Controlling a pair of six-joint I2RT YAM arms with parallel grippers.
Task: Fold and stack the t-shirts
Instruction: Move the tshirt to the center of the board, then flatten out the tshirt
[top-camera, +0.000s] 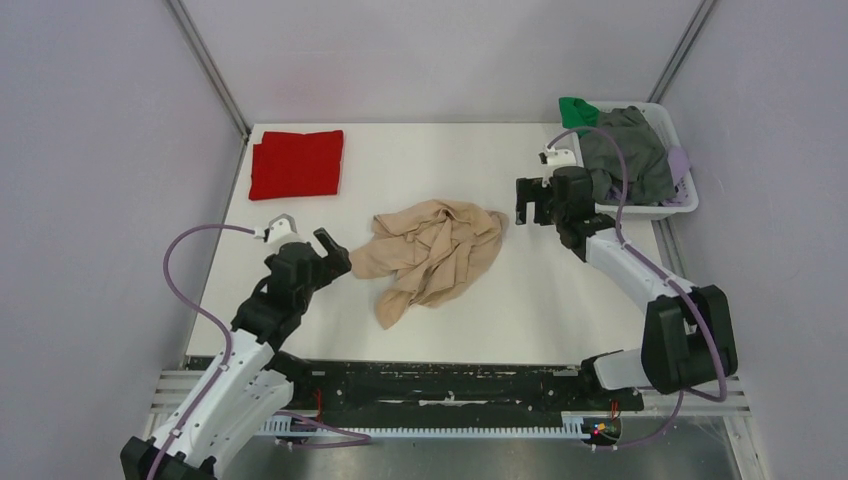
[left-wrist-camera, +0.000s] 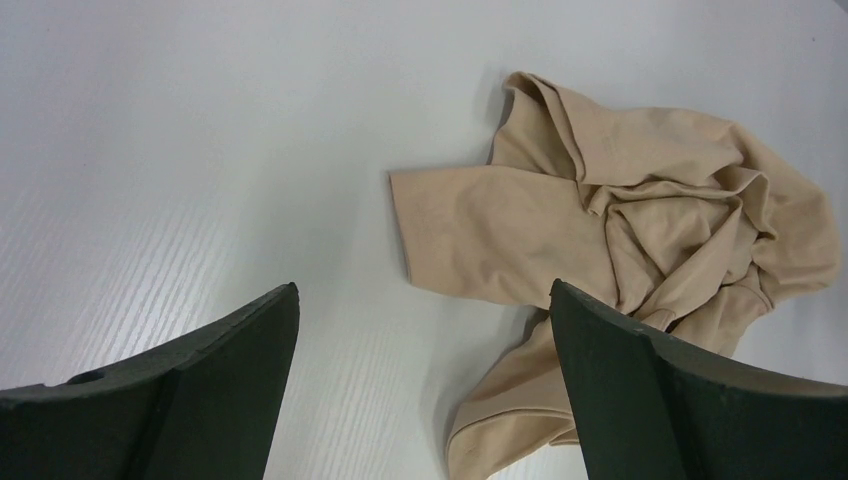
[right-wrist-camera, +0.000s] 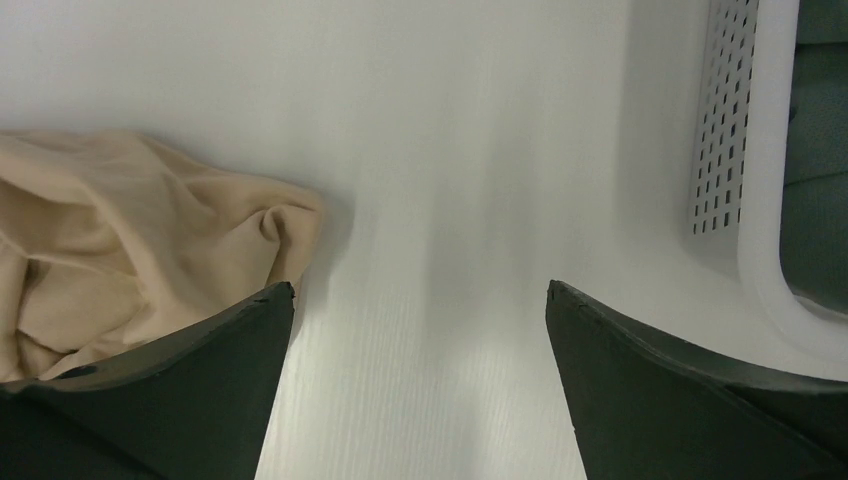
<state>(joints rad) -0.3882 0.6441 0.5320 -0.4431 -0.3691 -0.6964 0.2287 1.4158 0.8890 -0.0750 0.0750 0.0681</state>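
Observation:
The right gripper grabs the beige t-shirt (top-camera: 438, 251) by the flap jutting toward the table's near edge next, to spread the t-shirt for folding.
A beige t-shirt (top-camera: 438, 251) lies crumpled in the middle of the white table; its neck label does not show. It also shows in the left wrist view (left-wrist-camera: 640, 215) and the right wrist view (right-wrist-camera: 110, 230). A red t-shirt (top-camera: 296, 163), folded to a rectangle, lies at the back left. My left gripper (top-camera: 338, 253) is open and empty, just left of the beige shirt, above the table (left-wrist-camera: 200, 150). My right gripper (top-camera: 528, 205) is open and empty, just right of the shirt's right edge.
A white perforated basket (top-camera: 690, 196) stands at the back right, holding grey cloth (top-camera: 625, 155) and a green piece (top-camera: 577, 110); its wall shows in the right wrist view (right-wrist-camera: 760, 180). Grey walls enclose the table on three sides.

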